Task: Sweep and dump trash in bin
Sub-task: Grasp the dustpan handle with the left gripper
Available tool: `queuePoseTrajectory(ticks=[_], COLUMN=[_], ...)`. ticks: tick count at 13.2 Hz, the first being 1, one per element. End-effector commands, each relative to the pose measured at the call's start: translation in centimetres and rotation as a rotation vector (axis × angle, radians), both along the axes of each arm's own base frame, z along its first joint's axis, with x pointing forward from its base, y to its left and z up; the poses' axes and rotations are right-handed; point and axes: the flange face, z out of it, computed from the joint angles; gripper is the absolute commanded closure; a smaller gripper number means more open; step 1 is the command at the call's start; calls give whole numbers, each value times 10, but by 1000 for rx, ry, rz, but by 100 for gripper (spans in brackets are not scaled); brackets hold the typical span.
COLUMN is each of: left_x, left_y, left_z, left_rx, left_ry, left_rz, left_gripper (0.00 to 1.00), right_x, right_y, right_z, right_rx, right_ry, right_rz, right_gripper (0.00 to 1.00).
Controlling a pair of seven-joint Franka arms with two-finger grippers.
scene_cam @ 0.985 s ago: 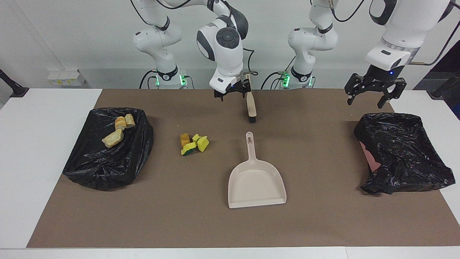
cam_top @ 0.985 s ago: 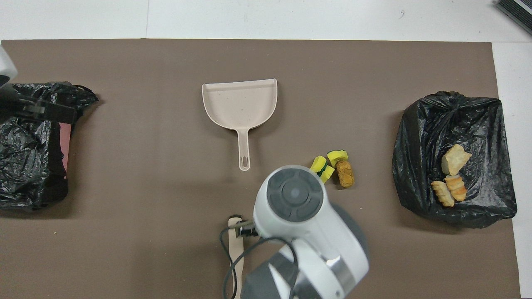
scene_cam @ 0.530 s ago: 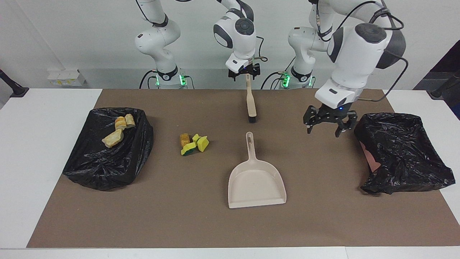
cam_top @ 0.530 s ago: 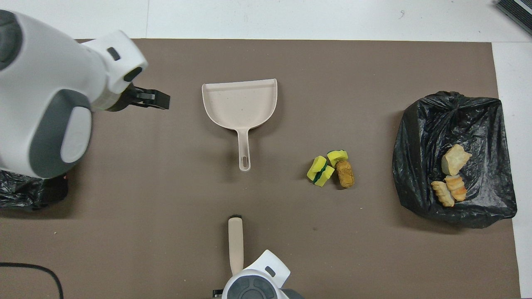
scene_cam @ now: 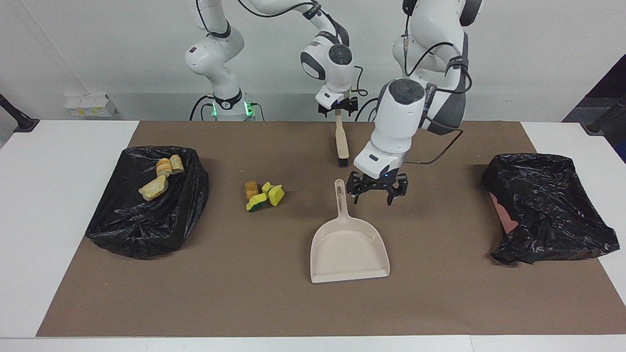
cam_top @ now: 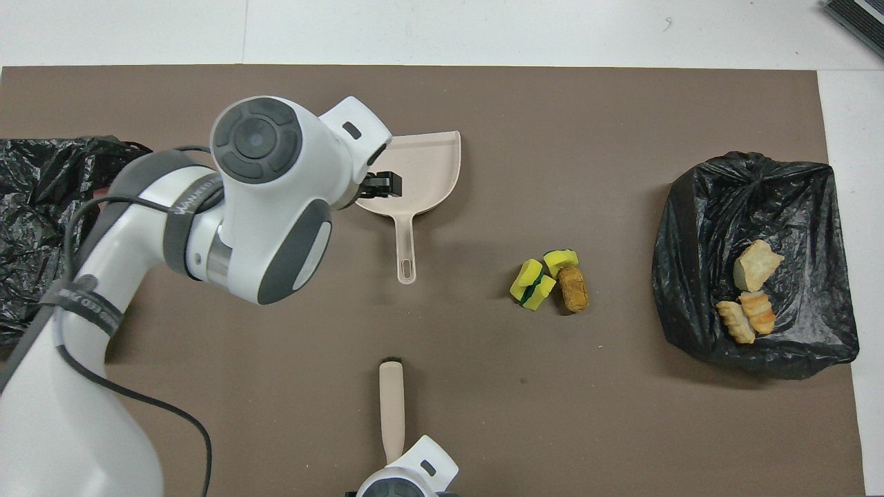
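My right gripper is low over the brush handle [cam_top: 393, 455] near the brown mat and should close now, as it would hold the brush.
The trash [scene_cam: 264, 194] [cam_top: 549, 279], yellow-and-green sponge pieces and a brown lump, lies in a small heap on the brown mat. Golden bread chunks [scene_cam: 161, 178] [cam_top: 749, 297] rest in the black-bagged bin [scene_cam: 146, 220] at the right arm's end. The beige dustpan [scene_cam: 349, 249] [cam_top: 421, 166] lies flat mid-table, handle toward the robots. My left gripper [scene_cam: 376, 191] hangs open well above the mat beside that handle, holding nothing. The brush [scene_cam: 341, 142] [cam_top: 391, 407] lies nearer the robots. My right gripper [scene_cam: 337, 106] is open at the brush handle's end.
A second black-bagged bin [scene_cam: 547, 205] [cam_top: 41, 228] sits at the left arm's end of the table, with a pink patch showing on its side. The brown mat [scene_cam: 244, 293] covers most of the white table.
The left arm swung from above the bin at its own end of the table down to beside the dustpan handle. The right gripper drew back along the brush to its handle end.
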Motion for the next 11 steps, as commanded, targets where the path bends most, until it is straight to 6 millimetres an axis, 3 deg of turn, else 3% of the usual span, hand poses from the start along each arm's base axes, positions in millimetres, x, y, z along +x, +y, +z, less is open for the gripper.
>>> queuePoseTrajectory(ticks=[1,3,4,5,7,10,11], left_x=[-11,-22,-25,-31,-49,-51,-51], left_y=[-5,-21,-20,-26,-43,-47,-47], left_z=[-19,-41,-47,-55,-75,-87,-87], left_rx=[-16,-7,-2,3,12,-5,-5], left_ry=[-15,1,11,24,56,34,32], left_rz=[17,-6,-5,1,37,32,30], left_gripper=[0,0,0,0,0,1,11], right_x=[0,-2,-2,-4,-6,9,16], right_y=[-3,-3,-2,-1,-1,-2,-9], right_z=[3,4,5,5,8,19,24], right_rx=[18,13,14,8,-32,-108,-126], right_ry=[2,7,7,9,40,52,56], right_rz=[-19,-15,-16,-16,-5,-11,-23], right_gripper=[20,63,92,100,100,100,100])
